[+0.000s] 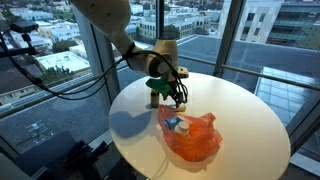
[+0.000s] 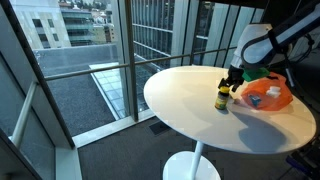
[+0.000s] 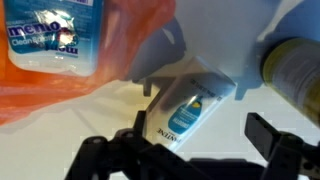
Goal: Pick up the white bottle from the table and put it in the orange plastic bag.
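Observation:
My gripper needs to go farther down before it closes on the white bottle. A gap shows between my gripper's fingers and their shadows.
The white bottle (image 3: 186,104) has a blue label and lies on its side on the white table. It lies beside the orange plastic bag (image 3: 120,45), with a gap between them. In the wrist view my gripper (image 3: 192,140) is open just above it, with a finger on each side and a clear gap on the right. The gripper (image 1: 173,96) (image 2: 236,80) hangs low by the far edge of the bag (image 1: 192,138) (image 2: 270,96) in exterior view 1, and by its left edge in exterior view 2. A small white and blue item (image 1: 173,123) shows in the bag's opening.
A yellow bottle with a dark label (image 1: 157,93) (image 2: 222,98) (image 3: 295,68) stands on the round white table (image 1: 240,110) (image 2: 190,95) right beside the gripper. A blue packet (image 3: 50,35) lies inside the bag. Windows surround the table.

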Controlling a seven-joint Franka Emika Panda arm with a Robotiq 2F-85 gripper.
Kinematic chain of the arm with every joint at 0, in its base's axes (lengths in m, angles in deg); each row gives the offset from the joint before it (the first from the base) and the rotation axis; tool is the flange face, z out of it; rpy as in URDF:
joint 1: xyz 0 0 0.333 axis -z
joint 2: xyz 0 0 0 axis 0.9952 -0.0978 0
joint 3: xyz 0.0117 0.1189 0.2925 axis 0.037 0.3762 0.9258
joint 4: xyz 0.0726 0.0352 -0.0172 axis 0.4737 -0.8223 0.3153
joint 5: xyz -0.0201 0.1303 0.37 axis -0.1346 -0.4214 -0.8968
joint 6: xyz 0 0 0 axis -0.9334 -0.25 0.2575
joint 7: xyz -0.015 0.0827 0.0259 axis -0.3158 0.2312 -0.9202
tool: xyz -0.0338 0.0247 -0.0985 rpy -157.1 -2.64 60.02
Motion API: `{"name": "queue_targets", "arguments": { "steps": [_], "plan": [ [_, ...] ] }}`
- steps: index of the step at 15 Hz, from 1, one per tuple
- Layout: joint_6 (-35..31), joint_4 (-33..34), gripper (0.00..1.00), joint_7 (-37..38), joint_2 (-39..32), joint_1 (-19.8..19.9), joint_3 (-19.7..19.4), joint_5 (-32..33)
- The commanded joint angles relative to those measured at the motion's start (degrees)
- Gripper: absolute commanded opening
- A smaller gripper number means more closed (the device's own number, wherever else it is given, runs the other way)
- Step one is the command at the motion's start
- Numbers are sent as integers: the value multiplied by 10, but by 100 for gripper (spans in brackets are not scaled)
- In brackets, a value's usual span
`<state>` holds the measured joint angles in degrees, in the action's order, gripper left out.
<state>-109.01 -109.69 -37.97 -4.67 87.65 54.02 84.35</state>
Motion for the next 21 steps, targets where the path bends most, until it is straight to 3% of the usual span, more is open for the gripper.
{"name": "queue_targets", "arguments": {
  "steps": [1,5,6,7,13,21],
  "plan": [
    [27,19,100,7,-13,-7,-4,-15],
    [35,23,100,13,-22,-8,-7,-14],
    [37,25,75,14,-25,-9,-8,-14],
    [37,27,75,15,-27,-9,-9,-12],
    [30,21,26,13,-19,-10,-13,-8],
    [-3,-20,26,5,43,7,-26,-15]
  ]
}}
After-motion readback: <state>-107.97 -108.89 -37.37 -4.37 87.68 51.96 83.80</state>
